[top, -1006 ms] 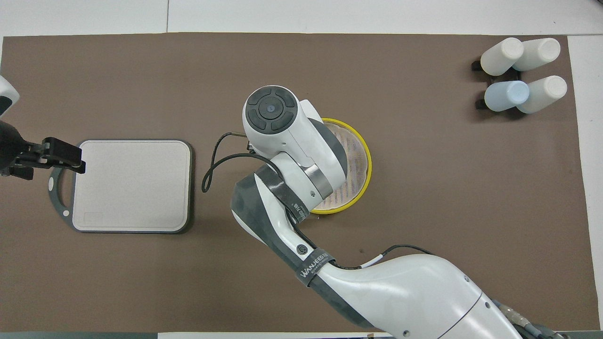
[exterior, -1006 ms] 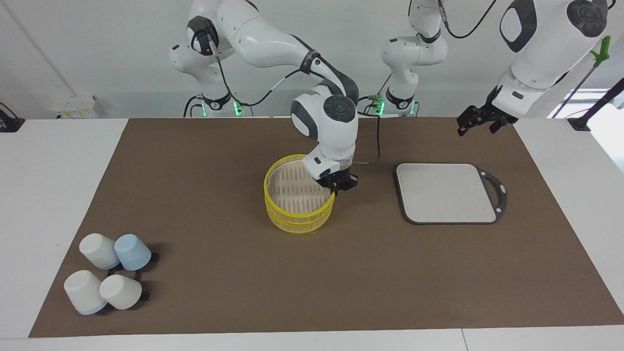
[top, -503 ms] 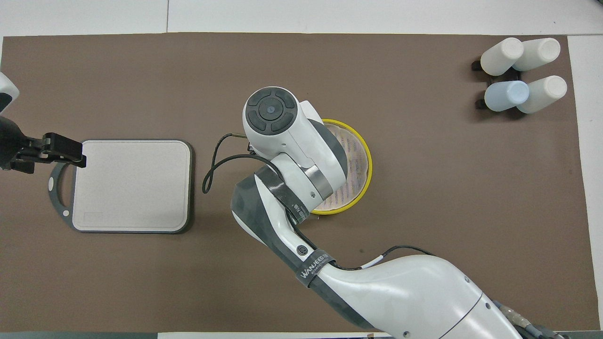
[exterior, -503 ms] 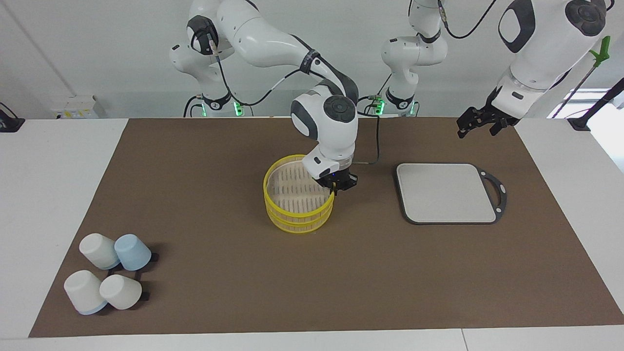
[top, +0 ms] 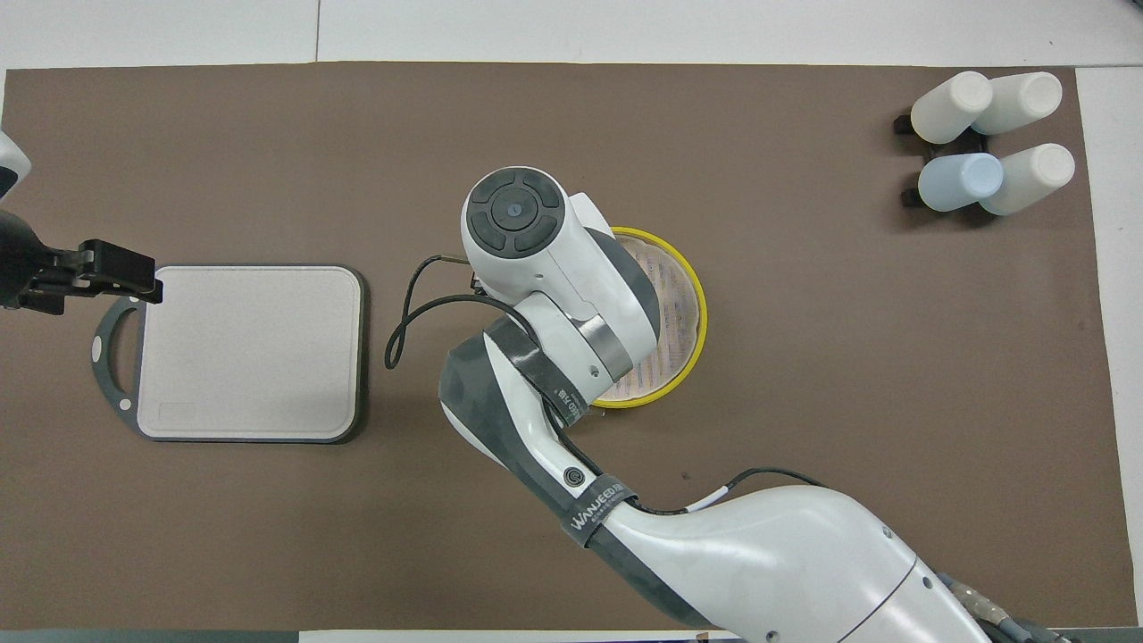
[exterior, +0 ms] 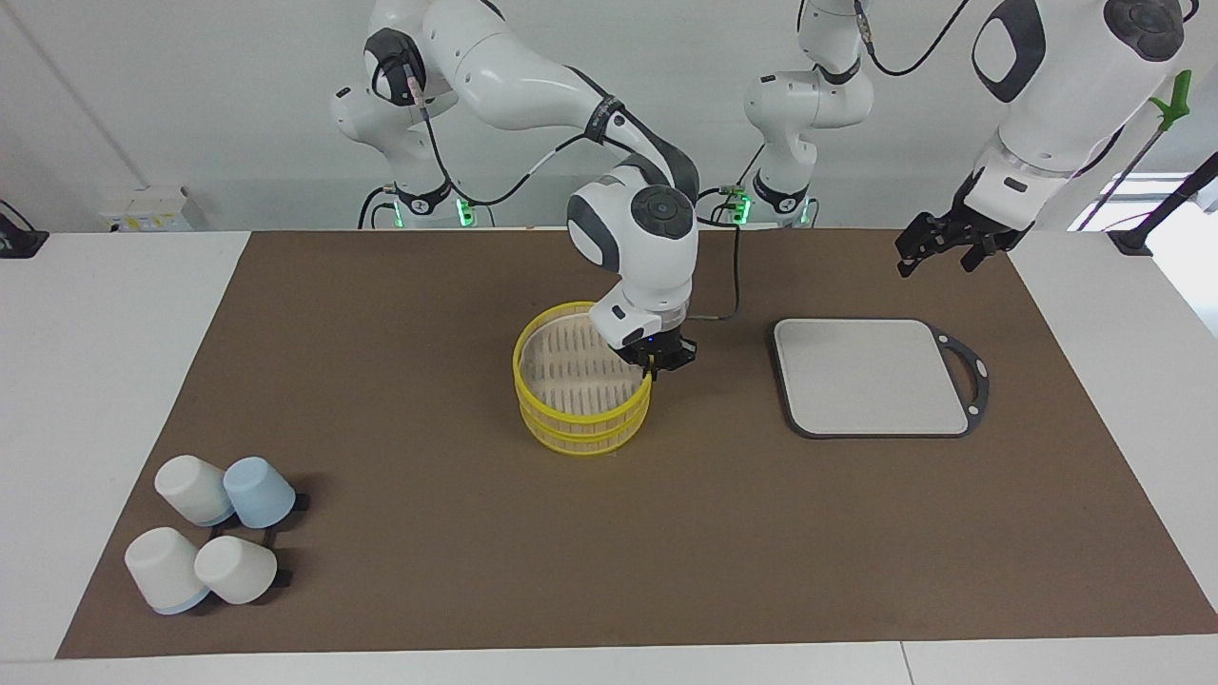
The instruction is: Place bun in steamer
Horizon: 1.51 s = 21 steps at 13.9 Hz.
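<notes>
The steamer's yellow-rimmed upper level is flat on top of the steamer's base. It would stay there, so my right gripper should open now.
The yellow-rimmed steamer stands as two stacked tiers in the middle of the brown mat; it also shows in the overhead view, mostly covered by the right arm. My right gripper is at the upper tier's rim, on the side toward the grey board, shut on that rim. My left gripper hangs open and empty in the air over the mat by the board's handle end; it also shows in the overhead view. No bun is in view.
A grey square board with a black handle lies on the mat toward the left arm's end. Several white and blue cups lie at the right arm's end, farther from the robots than the steamer.
My right gripper has risen very slightly at the steamer's rim, and the upper tier has shifted a little with it. My left gripper has drifted a little in the air.
</notes>
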Available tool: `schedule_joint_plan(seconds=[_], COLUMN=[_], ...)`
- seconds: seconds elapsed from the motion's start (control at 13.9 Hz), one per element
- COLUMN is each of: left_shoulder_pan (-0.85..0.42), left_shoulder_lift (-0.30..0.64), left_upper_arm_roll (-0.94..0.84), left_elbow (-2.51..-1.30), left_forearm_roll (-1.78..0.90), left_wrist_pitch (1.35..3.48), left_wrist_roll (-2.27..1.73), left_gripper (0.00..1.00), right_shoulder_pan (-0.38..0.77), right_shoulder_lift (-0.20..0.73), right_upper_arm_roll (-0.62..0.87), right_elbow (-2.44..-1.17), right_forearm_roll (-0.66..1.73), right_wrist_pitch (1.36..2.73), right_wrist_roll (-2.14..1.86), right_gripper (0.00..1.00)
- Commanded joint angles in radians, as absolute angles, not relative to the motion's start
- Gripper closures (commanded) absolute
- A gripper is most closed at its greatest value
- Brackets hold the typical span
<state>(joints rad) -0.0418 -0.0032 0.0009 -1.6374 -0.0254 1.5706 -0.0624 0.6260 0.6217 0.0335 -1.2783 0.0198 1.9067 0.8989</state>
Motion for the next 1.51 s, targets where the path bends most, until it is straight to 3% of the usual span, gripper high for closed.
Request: schedule_joint_plan(seconds=[0.0, 0.07, 0.14, 0.22, 0.29, 0.36, 0.65, 1.08, 1.44], left_shoulder_pan=[-0.058, -0.058, -0.058, -0.058, -0.058, -0.058, -0.058, -0.057, -0.06], left_shoulder_lift=[-0.021, -0.021, -0.021, -0.021, -0.021, -0.021, -0.021, -0.021, -0.021], left_upper_arm_roll=[0.015, 0.015, 0.015, 0.017, 0.017, 0.017, 0.017, 0.017, 0.015], left_elbow=[-1.648, -1.646, -1.647, -1.646, -1.647, -1.647, -1.647, -1.648, -1.647], left_forearm_roll=[-0.011, -0.011, -0.011, -0.011, -0.011, -0.011, -0.011, -0.011, -0.011], left_wrist_pitch=[1.591, 1.594, 1.603, 1.608, 1.612, 1.612, 1.614, 1.621, 1.625], left_wrist_roll=[-0.051, -0.049, -0.049, -0.049, -0.049, -0.051, -0.051, -0.051, -0.049], left_gripper=[0.0, 0.0, 0.0, 0.0, 0.0, 0.0, 0.0, 0.0, 0.0], right_shoulder_pan=[0.629, 0.629, 0.629, 0.63, 0.63, 0.634, 0.612, 0.34, 0.063], right_shoulder_lift=[0.578, 0.577, 0.577, 0.575, 0.577, 0.577, 0.537, 0.338, 0.253], right_upper_arm_roll=[0.038, 0.038, 0.038, 0.038, 0.038, 0.038, 0.038, 0.037, 0.037], right_elbow=[-1.359, -1.362, -1.364, -1.364, -1.361, -1.358, -1.35, -1.359, -1.358], right_forearm_roll=[0.021, 0.021, 0.021, 0.021, 0.021, 0.021, 0.026, 0.015, 0.015], right_wrist_pitch=[1.91, 1.914, 1.914, 1.916, 1.916, 1.916, 1.902, 1.72, 1.62], right_wrist_roll=[0.936, 0.936, 0.936, 0.936, 0.94, 0.937, 0.916, 0.36, -0.015], right_gripper=[1.0, 1.0, 0.93, 0.54, 0.04, 0.0, 0.0, 0.0, 0.0])
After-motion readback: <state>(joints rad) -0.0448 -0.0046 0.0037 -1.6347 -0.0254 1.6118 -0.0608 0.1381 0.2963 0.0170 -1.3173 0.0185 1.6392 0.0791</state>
